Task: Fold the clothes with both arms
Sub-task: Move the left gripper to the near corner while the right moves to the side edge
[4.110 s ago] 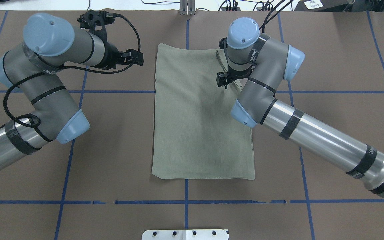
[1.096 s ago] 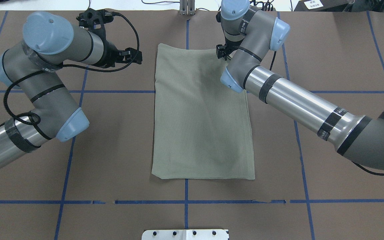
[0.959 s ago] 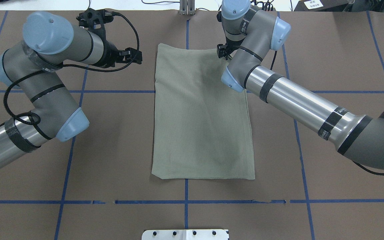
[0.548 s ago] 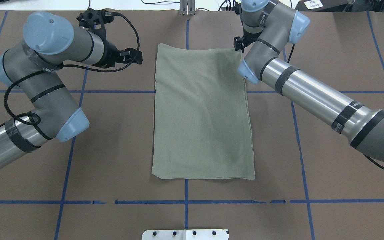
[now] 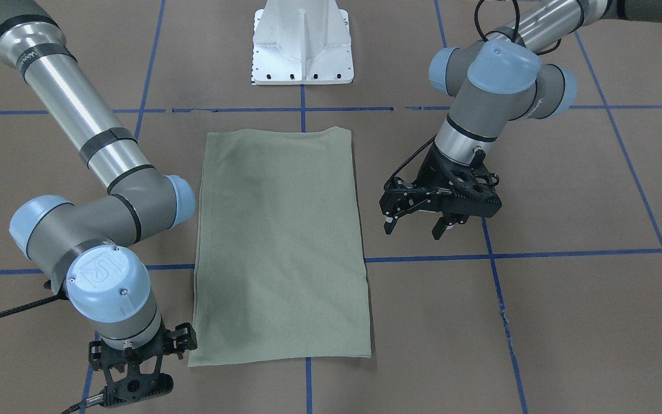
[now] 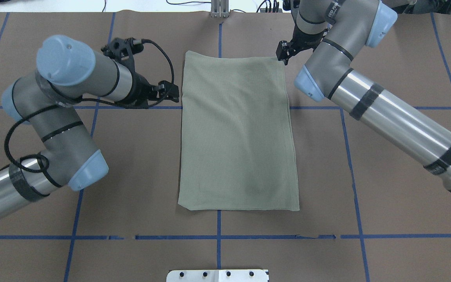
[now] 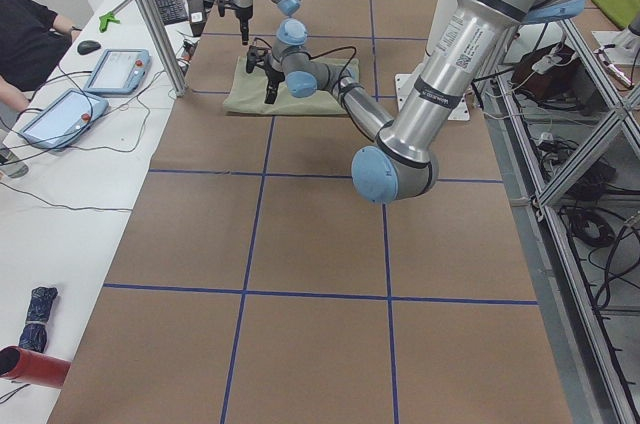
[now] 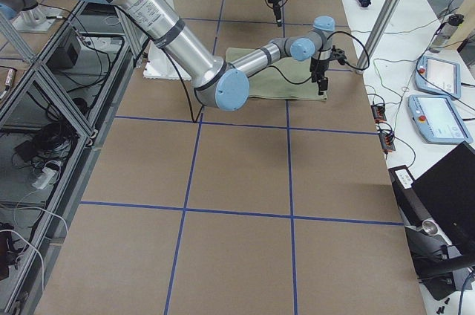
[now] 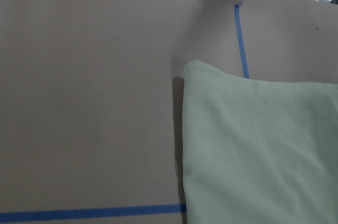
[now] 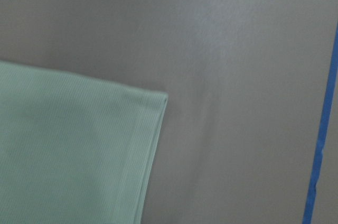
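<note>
The left gripper grips a corner of its short edge next, to fold the pale sage-green cloth in half.
The pale sage-green cloth lies flat as a folded rectangle in the middle of the table; it also shows in the front view. Its logo and tag are hidden. My left gripper is open and empty, hovering just off the cloth's left edge, clearly spread in the front view. My right gripper points down beside the cloth's far right corner, looks open and holds nothing. The right wrist view shows that corner lying flat. The left wrist view shows the far left corner.
The brown table cover has blue tape grid lines. The white pedestal base sits at the near edge. A metal bracket and cables stand at the far edge. Tablets lie on the side table.
My right gripper carried a turned-over flap from the cloth's upper right out to the far right corner; the flap now lies flat and free. My left gripper moved nearer the cloth's left edge.
</note>
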